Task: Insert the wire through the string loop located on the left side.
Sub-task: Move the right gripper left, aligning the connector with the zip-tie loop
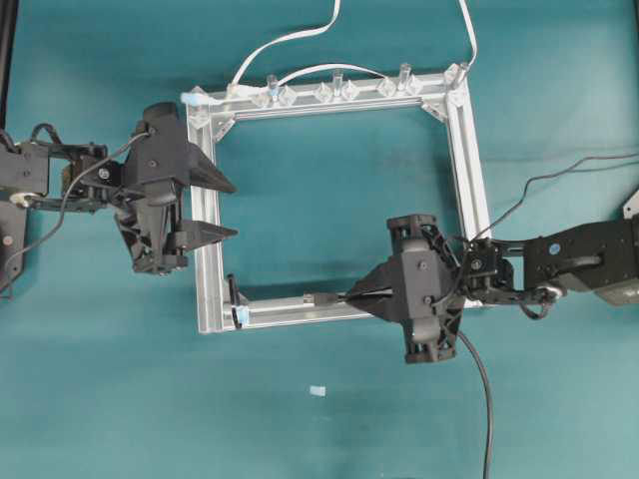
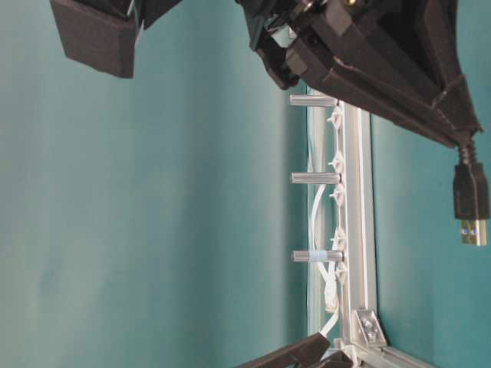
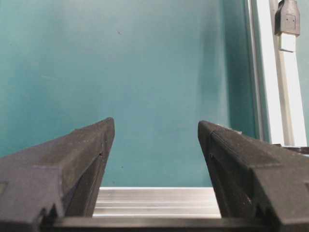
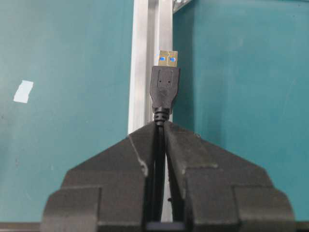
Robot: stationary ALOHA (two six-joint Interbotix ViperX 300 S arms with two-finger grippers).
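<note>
I should move the dark plug sticking out left to line it up with the zip-tie loop next, using my right gripper, because my right gripper is shut on the wire just behind the plug.
My right gripper (image 1: 351, 296) is shut on the wire (image 1: 486, 399) just behind its plug (image 1: 324, 298). The plug lies over the near bar of the aluminium frame (image 1: 280, 312) and points left. In the right wrist view the plug (image 4: 164, 89) sticks out past the shut gripper (image 4: 160, 124), metallic tip forward. The black piece (image 1: 232, 291) stands at the frame's near left corner, a pale-blue tab at its base, a short way left of the plug. My left gripper (image 1: 236, 211) is open over the frame's left bar, nothing between its fingers (image 3: 91, 145). The plug (image 3: 287, 19) shows beyond it.
A white cable (image 1: 300, 40) runs loose behind the clear clips (image 1: 337, 92) along the frame's far bar. Three short posts (image 2: 314, 178) stand on that bar. A small pale scrap (image 1: 318, 391) lies on the teal table in front of the frame.
</note>
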